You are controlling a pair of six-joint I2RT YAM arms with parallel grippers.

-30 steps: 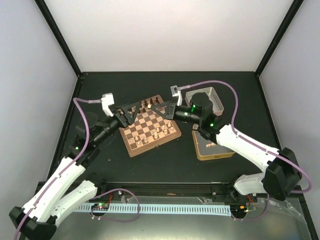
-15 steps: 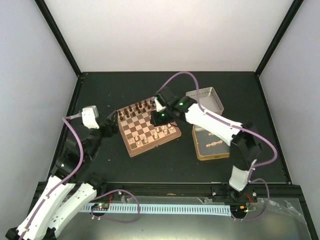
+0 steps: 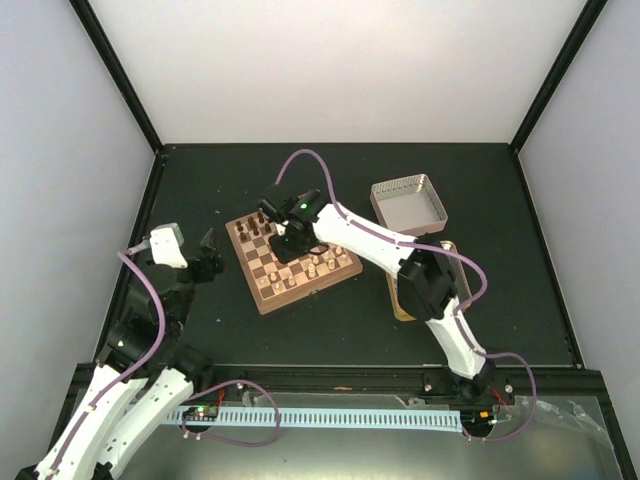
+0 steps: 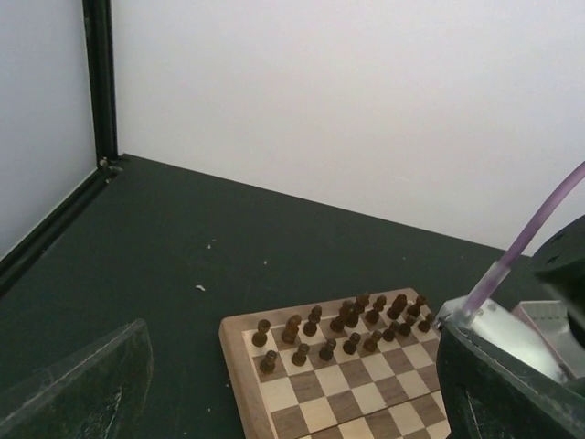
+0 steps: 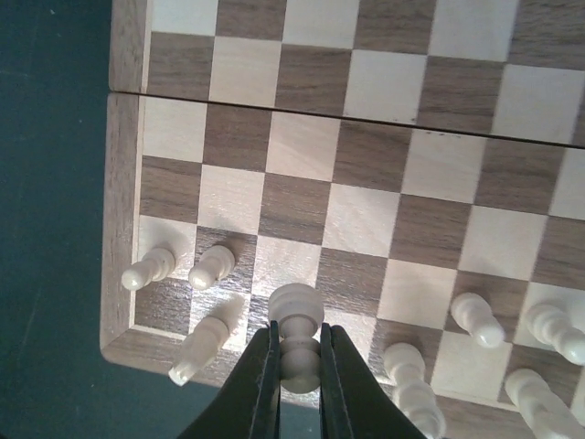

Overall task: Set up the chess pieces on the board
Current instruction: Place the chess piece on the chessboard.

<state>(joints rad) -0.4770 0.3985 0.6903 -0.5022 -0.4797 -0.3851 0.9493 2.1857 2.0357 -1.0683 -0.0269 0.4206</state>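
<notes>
My right gripper should lower the pale piece about 6 cm and move about 2 cm back toward my base before letting go. The piece's bottom is above the board [image 3: 275, 290], so if I opened now, the piece would drop and likely tip.
The board [image 3: 275, 290] lies at the table's middle, with dark pieces along its far left rows [image 4: 340, 322]. Several pale chess pieces [image 5: 212, 266] stand or lean in the rows by the board's near corner [image 5: 119, 338]. My right gripper [image 5: 297, 366] hangs over that corner, shut on the waist of a pale piece [image 5: 295, 306]; whether the piece touches the board I cannot tell. From above, the right gripper [image 3: 289, 247] is over the board's middle. My left gripper [image 3: 207, 252] is open and empty, off the board's left side, its fingers [image 4: 91, 380] wide apart.
A silvery square tin lid [image 3: 408, 203] lies to the right of the board at the back. A gold tin [image 3: 393, 293] lies nearer, mostly hidden under my right arm. Black frame posts stand at the table's back corners.
My right arm has swung left across the board, carrying the pale piece. My left arm has pulled back off the board to the left, jaws opened wider.
</notes>
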